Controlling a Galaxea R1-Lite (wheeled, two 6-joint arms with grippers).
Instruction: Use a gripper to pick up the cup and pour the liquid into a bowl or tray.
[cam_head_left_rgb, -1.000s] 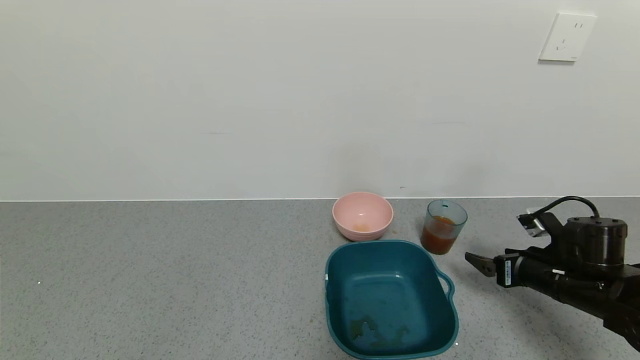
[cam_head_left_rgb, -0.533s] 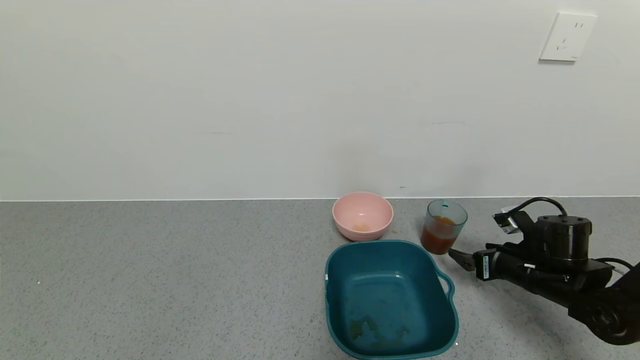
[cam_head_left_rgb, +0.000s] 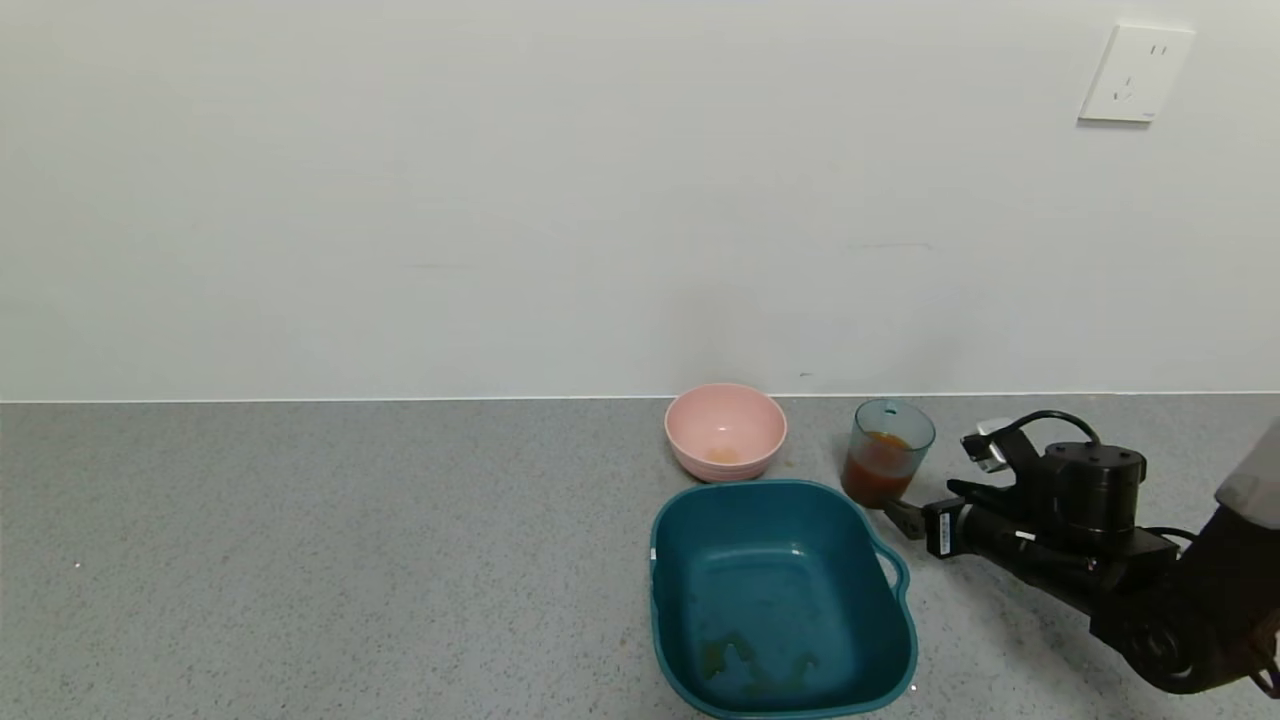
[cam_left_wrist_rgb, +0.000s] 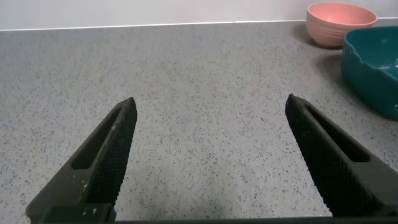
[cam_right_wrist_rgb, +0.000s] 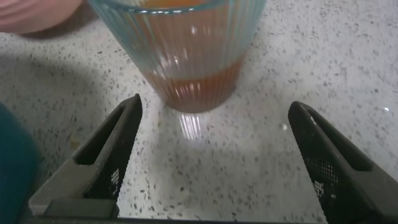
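Note:
My right gripper will next grab the cup by its narrower lower body (cam_head_left_rgb: 876, 476) so it can pour, because the cup gets wide at its rim (cam_head_left_rgb: 895, 422).
The ribbed pale blue-green cup (cam_head_left_rgb: 887, 453) stands upright on the grey counter, about half full of red-orange liquid (cam_head_left_rgb: 877, 472). The pink bowl (cam_head_left_rgb: 725, 431) sits to its left, near the wall. My right gripper (cam_head_left_rgb: 905, 512) is open, low over the counter, just right of and in front of the cup's base, not touching it. In the right wrist view the cup (cam_right_wrist_rgb: 186, 53) stands just beyond the open right gripper (cam_right_wrist_rgb: 214, 106). My left gripper (cam_left_wrist_rgb: 211, 102) is open and empty over bare counter, out of the head view.
A teal squarish tray (cam_head_left_rgb: 780, 598) with a handle sits in front of the bowl and cup, with dark smears inside. The white wall runs along the back, with a socket (cam_head_left_rgb: 1135, 74) at upper right. The pink bowl (cam_left_wrist_rgb: 341, 21) and tray (cam_left_wrist_rgb: 373, 65) show far off in the left wrist view.
My right gripper has moved left and toward the cup, from well clear of it to just short of its base. The cup, bowl and tray have not moved.

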